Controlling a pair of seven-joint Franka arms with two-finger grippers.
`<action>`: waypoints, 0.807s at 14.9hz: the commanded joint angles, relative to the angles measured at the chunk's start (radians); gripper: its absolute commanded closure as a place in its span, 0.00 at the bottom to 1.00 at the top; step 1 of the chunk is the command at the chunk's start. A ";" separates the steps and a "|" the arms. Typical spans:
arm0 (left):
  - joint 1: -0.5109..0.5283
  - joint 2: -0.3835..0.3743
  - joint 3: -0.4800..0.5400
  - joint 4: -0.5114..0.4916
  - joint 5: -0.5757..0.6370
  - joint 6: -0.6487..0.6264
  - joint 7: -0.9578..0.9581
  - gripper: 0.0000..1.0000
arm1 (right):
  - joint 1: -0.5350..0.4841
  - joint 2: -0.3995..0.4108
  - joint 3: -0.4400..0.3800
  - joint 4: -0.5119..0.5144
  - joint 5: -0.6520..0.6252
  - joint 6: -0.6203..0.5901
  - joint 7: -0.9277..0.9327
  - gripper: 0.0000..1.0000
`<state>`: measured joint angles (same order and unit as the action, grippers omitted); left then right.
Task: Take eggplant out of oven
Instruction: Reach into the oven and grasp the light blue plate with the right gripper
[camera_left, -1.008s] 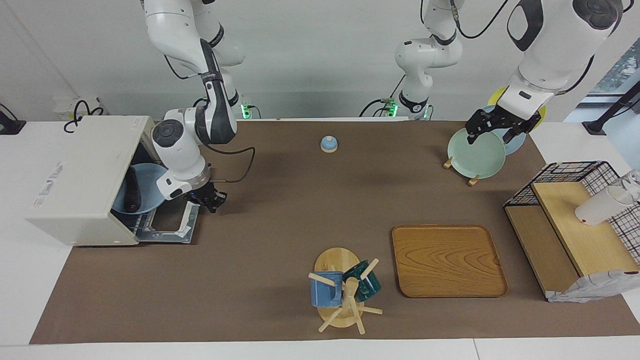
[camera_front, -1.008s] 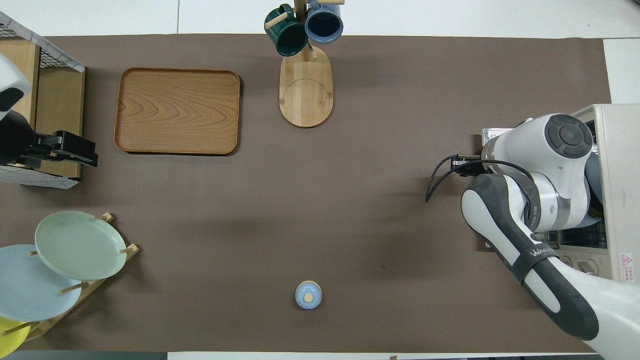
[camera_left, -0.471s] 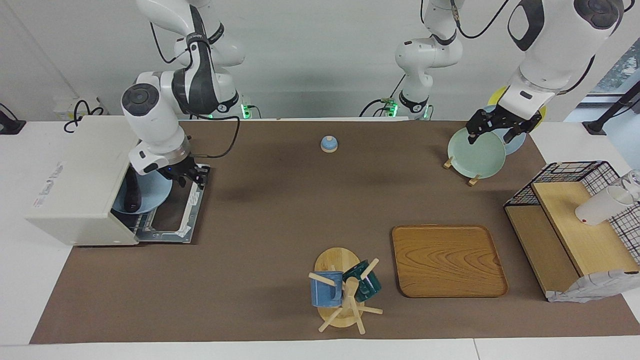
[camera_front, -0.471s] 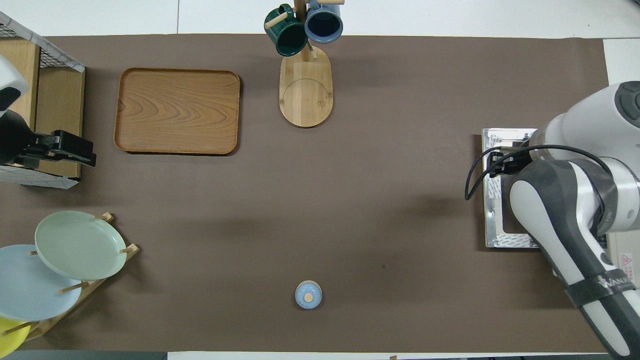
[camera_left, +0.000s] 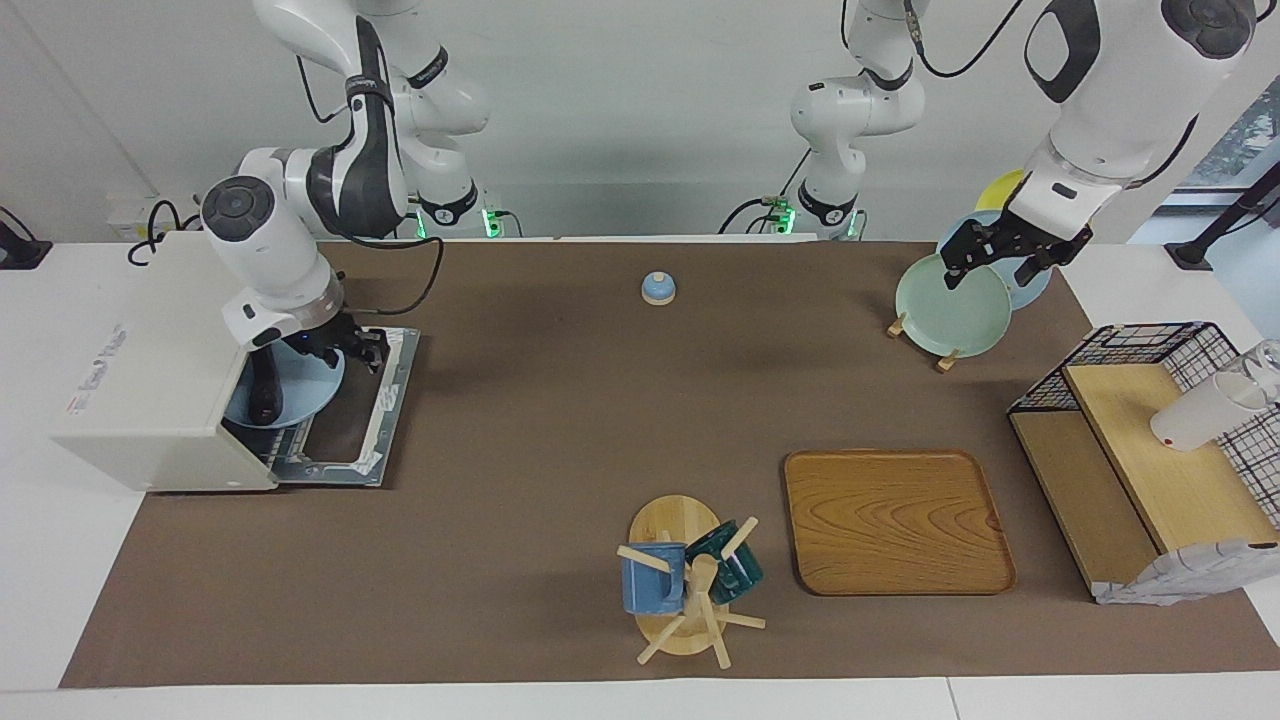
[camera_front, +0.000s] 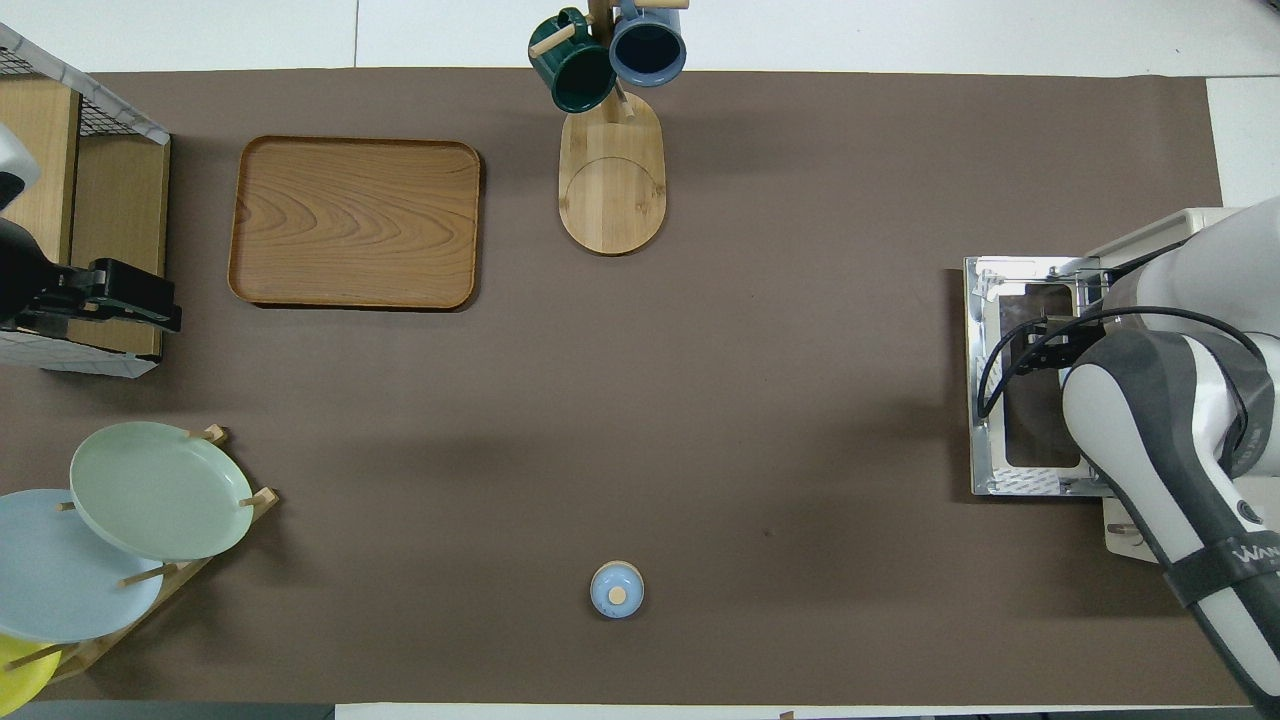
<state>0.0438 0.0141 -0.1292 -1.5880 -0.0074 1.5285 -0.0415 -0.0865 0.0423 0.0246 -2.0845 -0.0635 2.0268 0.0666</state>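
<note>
My right gripper will next grab the light blue plate's rim to take the eggplant out of the oven.
The off-white oven (camera_left: 150, 370) stands at the right arm's end of the table, its glass door (camera_left: 345, 425) folded down flat. Inside, the dark eggplant (camera_left: 262, 388) lies on a light blue plate (camera_left: 305, 395), partly under the oven's roof. My right gripper (camera_left: 345, 350) is open and empty, over the plate's rim at the oven's mouth, beside the eggplant. In the overhead view the right gripper (camera_front: 1040, 342) is over the door (camera_front: 1000, 400), and the arm hides the eggplant. My left gripper (camera_left: 990, 265) is open and waits over the plate rack.
A plate rack with a green plate (camera_left: 950, 305) stands at the left arm's end. A wooden tray (camera_left: 895, 520), a mug tree (camera_left: 690, 580), a small blue bell (camera_left: 657, 288) and a wire basket with a shelf (camera_left: 1150, 430) are on the brown mat.
My right gripper has moved from beside the open door's outer edge in toward the oven's mouth, and now hangs over the plate's rim. The left gripper has shifted slightly.
</note>
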 joint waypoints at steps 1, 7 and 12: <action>0.011 -0.028 -0.007 -0.033 0.013 0.022 0.009 0.00 | -0.047 -0.041 0.009 -0.084 -0.009 0.091 -0.083 0.38; 0.013 -0.028 -0.007 -0.035 0.013 0.022 0.018 0.00 | -0.049 -0.047 0.009 -0.150 -0.009 0.180 -0.090 0.74; 0.013 -0.028 -0.007 -0.035 0.013 0.025 0.017 0.12 | -0.038 -0.050 0.009 -0.154 -0.073 0.182 -0.102 1.00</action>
<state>0.0440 0.0141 -0.1294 -1.5884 -0.0074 1.5311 -0.0399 -0.1215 0.0109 0.0280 -2.2044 -0.0920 2.1877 -0.0110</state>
